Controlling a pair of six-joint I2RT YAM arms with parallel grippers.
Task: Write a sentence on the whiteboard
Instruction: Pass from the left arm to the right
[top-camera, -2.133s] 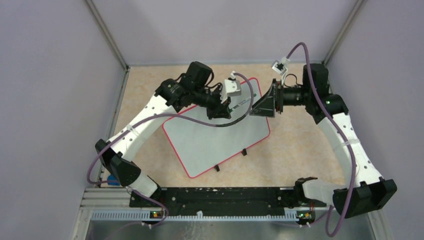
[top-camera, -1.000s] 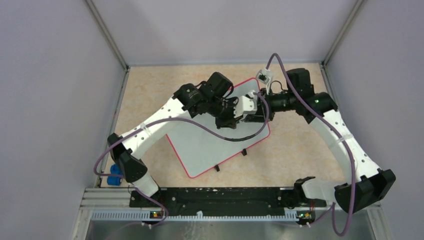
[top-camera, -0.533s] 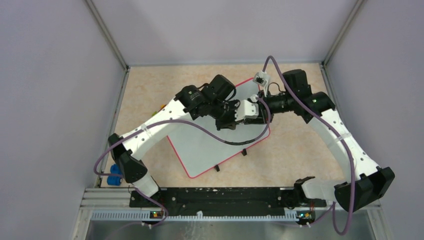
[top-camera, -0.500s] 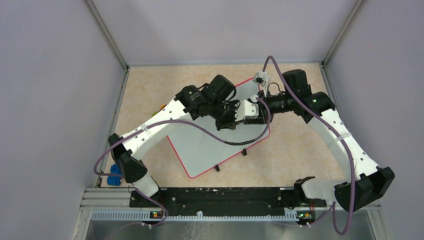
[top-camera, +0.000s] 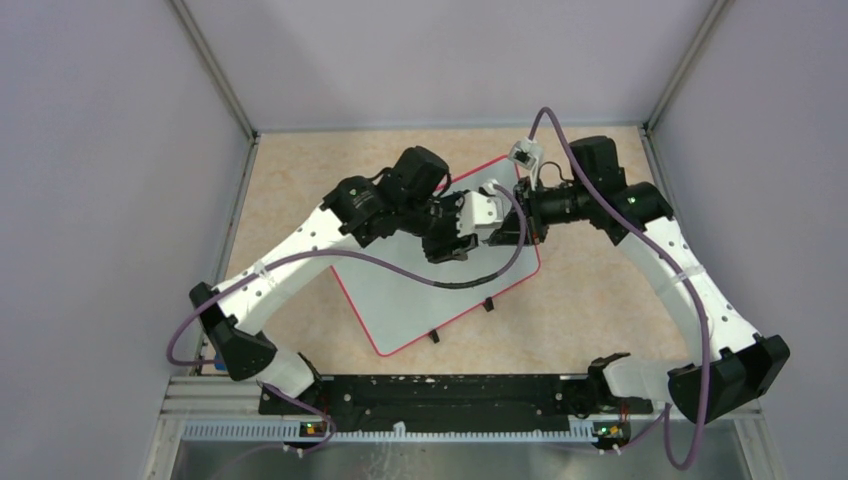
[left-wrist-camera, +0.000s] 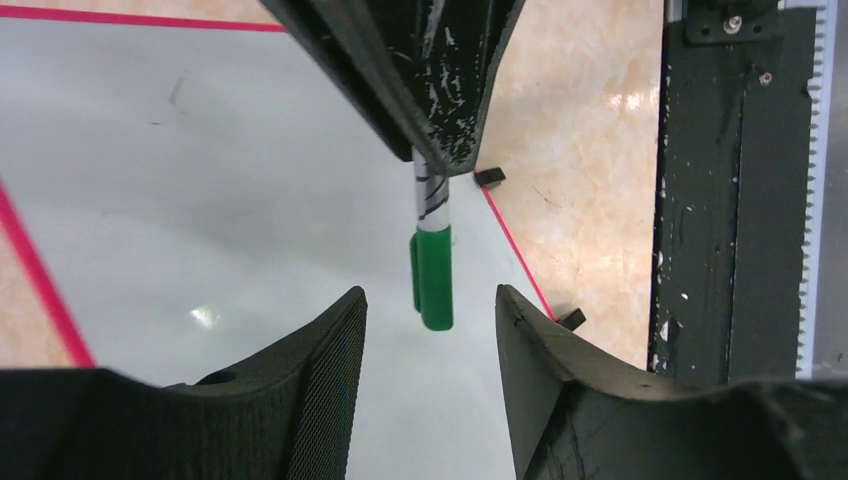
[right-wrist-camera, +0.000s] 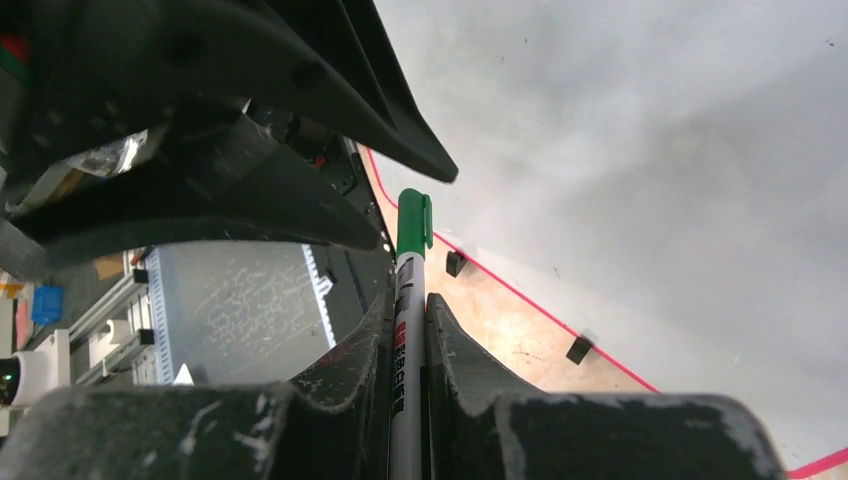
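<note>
My left gripper should next uncap the marker, so it should grab it by the sides of its green cap and leave the marker's body to my right gripper.
The whiteboard lies tilted on the table, white with a thin red rim; no green lettering shows on it in any view. My right gripper is shut on a white marker with a green cap, held above the board's far right part. My left gripper faces it, open. In the left wrist view the cap points at my left gripper, and its end sits just between the open fingertips without touching them. The right fingers clamp the marker's barrel.
The board's small black feet stick out at its near edge. A black rail runs along the table's near edge between the arm bases. Grey walls close in the tan table on three sides.
The two grippers came together over the board's far right part. In the last half second my left arm drew back a little to the left; the right gripper has taken over the marker.
</note>
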